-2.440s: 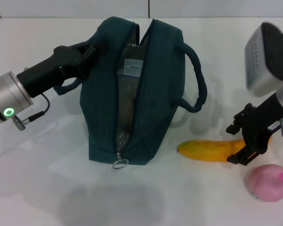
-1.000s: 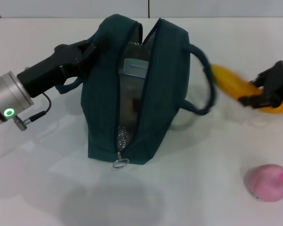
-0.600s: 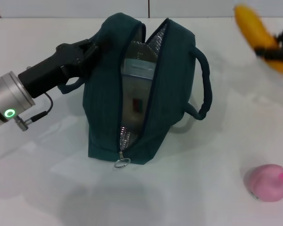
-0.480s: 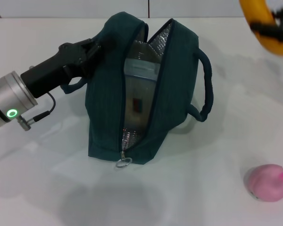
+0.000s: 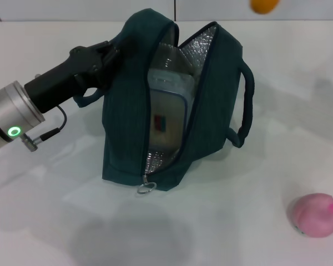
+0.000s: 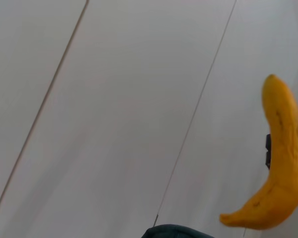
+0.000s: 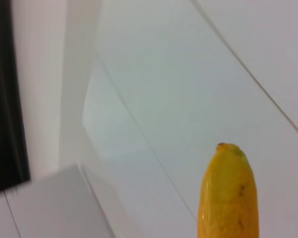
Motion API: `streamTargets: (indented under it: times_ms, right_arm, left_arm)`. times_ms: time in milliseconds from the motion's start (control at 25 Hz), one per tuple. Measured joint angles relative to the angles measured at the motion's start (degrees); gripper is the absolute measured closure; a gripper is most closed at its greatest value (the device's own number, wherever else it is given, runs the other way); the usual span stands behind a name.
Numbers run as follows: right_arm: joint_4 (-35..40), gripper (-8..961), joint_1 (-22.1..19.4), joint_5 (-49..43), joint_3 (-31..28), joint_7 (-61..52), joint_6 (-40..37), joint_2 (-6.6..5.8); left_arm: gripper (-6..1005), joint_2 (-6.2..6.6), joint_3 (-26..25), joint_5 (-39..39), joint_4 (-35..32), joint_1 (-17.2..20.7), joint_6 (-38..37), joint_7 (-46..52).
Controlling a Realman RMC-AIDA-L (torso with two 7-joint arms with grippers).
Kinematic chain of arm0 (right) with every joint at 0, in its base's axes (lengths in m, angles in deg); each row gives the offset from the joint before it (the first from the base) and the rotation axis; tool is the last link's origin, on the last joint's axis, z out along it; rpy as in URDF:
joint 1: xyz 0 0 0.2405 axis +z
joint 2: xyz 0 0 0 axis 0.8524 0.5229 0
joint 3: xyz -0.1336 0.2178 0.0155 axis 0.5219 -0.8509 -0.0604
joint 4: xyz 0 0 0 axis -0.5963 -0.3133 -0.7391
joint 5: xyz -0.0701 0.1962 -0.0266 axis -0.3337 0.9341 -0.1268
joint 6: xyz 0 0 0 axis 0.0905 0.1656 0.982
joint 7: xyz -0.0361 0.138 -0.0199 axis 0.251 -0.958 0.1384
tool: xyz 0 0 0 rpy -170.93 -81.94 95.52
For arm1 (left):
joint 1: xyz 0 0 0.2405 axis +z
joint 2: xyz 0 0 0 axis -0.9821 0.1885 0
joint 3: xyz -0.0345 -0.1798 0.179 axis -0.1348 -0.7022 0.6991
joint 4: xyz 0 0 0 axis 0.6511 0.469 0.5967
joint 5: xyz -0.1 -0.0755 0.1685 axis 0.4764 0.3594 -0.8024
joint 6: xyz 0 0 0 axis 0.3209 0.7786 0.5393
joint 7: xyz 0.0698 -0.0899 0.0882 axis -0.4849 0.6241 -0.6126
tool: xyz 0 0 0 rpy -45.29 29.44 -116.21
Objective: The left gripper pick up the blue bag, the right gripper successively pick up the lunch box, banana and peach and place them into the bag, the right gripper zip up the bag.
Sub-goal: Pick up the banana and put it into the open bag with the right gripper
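I need to keep holding the banana with my right gripper, lower it about 13 cm and move it about 5 cm across, toward the bag's opening (image 5: 172, 105), before I let go. The banana hangs high, so it would miss if I opened my right gripper now.
The blue bag (image 5: 124, 116) stands in the middle of the table with its zip wide open, showing a silver lining. Inside it sits the clear lunch box (image 5: 165, 113). My left gripper (image 5: 107, 56) is shut on the bag's left side by the handle and holds it up. High above the table hangs the banana (image 6: 282, 163), held by my right gripper (image 6: 287, 149); only the banana's tip (image 5: 265, 4) shows at the top edge of the head view. The right wrist view also shows the banana (image 7: 230, 193). The pink peach (image 5: 314, 215) lies at the front right.
A metal zip pull ring (image 5: 144, 188) hangs at the bag's near end. The bag's right handle (image 5: 246, 105) loops out to the side. The white table (image 5: 238, 221) surrounds the bag, with a tiled wall behind.
My right gripper has lifted the banana off the table, up and leftward past the top of the head view. The bag's mouth has opened wider and its top has shifted right.
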Motion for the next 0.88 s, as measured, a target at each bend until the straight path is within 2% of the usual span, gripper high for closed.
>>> streamTargets:
  times_ms: [160,440,640,720,760,800,880]
  right_arm:
    - [-11.0,541,5.1,2.0,0.6,-3.6,-1.1,0.35]
    - [-15.6,541,9.5,1.9,12.5,-12.8,1.1,1.36]
    - [-15.8,541,9.9,7.1,20.9,-14.0,0.4,1.39]
    - [-15.8,541,9.3,11.4,24.9,-14.0,0.4,1.39]
    - [-15.5,541,8.4,16.1,29.1,-14.0,0.5,1.38]
    - [-15.5,541,8.4,16.1,29.1,-14.0,0.5,1.38]
    - [-14.8,541,7.2,19.8,33.3,-14.0,1.0,1.39]
  left_arm:
    - [950,-0.04,0.0,-0.2,0.0,-0.1,0.1,-0.2]
    - [946,-0.13,0.0,-0.2,-0.9,-0.2,0.3,-1.6]
    - [943,-0.11,0.0,-0.1,-1.3,0.1,0.5,-2.5]
    - [942,-0.12,0.0,-0.1,-1.3,0.1,0.5,-2.5]
    - [941,-0.13,0.0,-0.1,-1.3,0.1,0.5,-2.5]
    - [941,-0.13,0.0,-0.1,-1.3,0.1,0.5,-2.5]
    - [940,-0.09,0.0,-0.1,-1.3,0.1,0.5,-2.5]
